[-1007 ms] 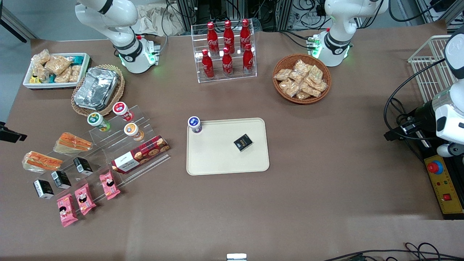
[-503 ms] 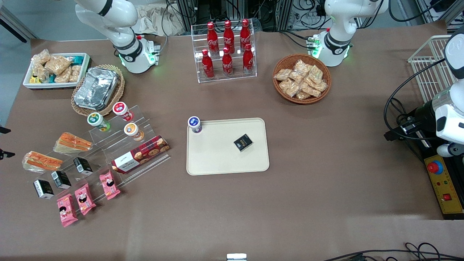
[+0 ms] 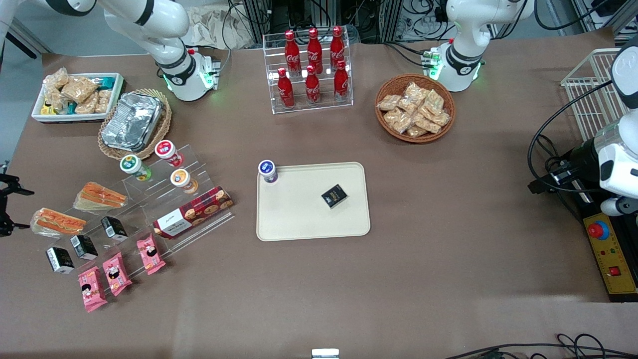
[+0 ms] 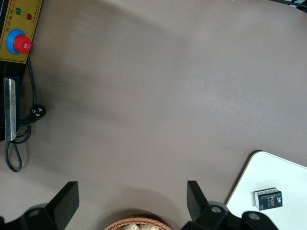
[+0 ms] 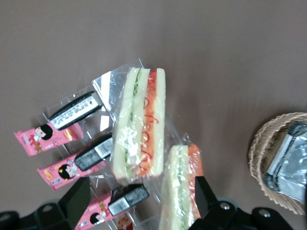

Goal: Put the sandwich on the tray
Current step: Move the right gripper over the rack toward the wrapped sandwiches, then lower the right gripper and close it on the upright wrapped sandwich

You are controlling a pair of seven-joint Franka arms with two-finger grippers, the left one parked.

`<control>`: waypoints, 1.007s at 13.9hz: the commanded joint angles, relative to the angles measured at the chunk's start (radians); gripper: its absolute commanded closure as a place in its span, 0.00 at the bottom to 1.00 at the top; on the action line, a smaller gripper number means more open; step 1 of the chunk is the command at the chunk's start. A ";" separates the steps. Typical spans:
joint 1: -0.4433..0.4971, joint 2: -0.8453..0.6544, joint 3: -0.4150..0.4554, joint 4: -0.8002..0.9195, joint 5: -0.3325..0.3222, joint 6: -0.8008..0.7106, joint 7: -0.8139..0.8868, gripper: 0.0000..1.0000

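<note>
My right gripper grabs the wrapped sandwich by its wrapped end next. Then my right gripper puts the sandwich down on the cream tray.
The sandwich is a wrapped wedge with green and red filling stripes. It lies on a clear stepped stand, at the working arm's end, and it also shows in the right wrist view. Its twin with a mostly orange edge lies beside it, farther from the front camera. My right gripper is open and empty. It hovers above the table's edge beside the sandwich, and both wedges show under it in the wrist view. The cream tray lies mid-table.
A black box and a capped cup are on the tray. The clear stand carries cups, black boxes, pink packets and a cookie box. A foil container in a wicker basket and a white snack tub stand farther from the front camera.
My right gripper has shifted and turned at the table's edge, coming closer to the sandwich. Nothing on the table has moved.
</note>
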 commanded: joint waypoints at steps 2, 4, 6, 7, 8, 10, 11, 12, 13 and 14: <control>-0.027 0.026 0.000 -0.011 0.058 0.052 0.020 0.03; -0.032 0.029 0.001 -0.024 0.072 0.054 0.020 0.05; -0.032 0.029 0.000 -0.044 0.085 0.057 0.018 0.05; -0.032 0.029 0.000 -0.046 0.085 0.059 0.018 0.05; -0.032 0.030 0.000 -0.046 0.085 0.059 0.018 0.06; -0.032 0.035 0.001 -0.046 0.095 0.063 0.018 0.14; -0.034 0.035 0.001 -0.046 0.111 0.063 0.018 0.30; -0.037 0.035 0.000 -0.046 0.124 0.062 0.018 0.40; -0.049 0.035 0.001 -0.046 0.125 0.062 0.015 0.42; -0.049 0.035 0.001 -0.046 0.125 0.062 0.014 0.64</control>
